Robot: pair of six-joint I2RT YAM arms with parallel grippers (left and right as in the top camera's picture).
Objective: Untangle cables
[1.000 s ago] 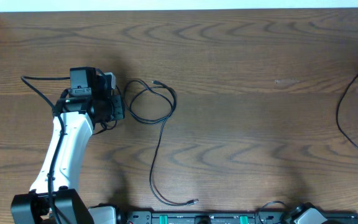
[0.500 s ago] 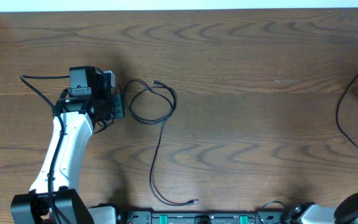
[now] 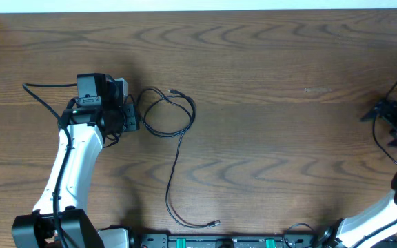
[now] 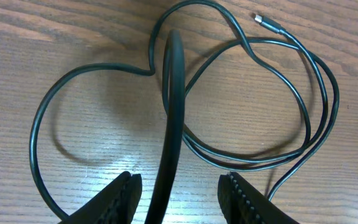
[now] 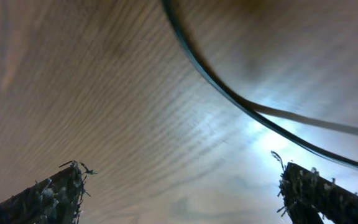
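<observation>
My left gripper grabs the looped black cable by its raised part next, so the cable's loop and plug stay free to untangle.
A long black cable (image 3: 177, 148) lies left of centre, looped at its upper end, with one plug (image 3: 176, 91) at the loop and the other (image 3: 214, 223) near the front edge. My left gripper (image 3: 132, 114) sits at the loop's left side. In the left wrist view the gripper (image 4: 180, 202) is open, with a raised strand of the black cable (image 4: 173, 106) running between its fingers. A second black cable (image 3: 380, 141) curves along the right edge. My right gripper (image 3: 390, 118) hovers over it, open and empty (image 5: 182, 193), with that cable (image 5: 229, 93) ahead of it. No white cable is in view.
The left arm's own black wire (image 3: 43, 88) trails to the left behind the wrist. The arm base rail (image 3: 226, 241) runs along the front edge. The table's far edge (image 3: 198, 9) meets a white strip.
My right arm has come in from the lower right and moved up to the cable at the right edge. My left arm and the looped cable have hardly moved.
</observation>
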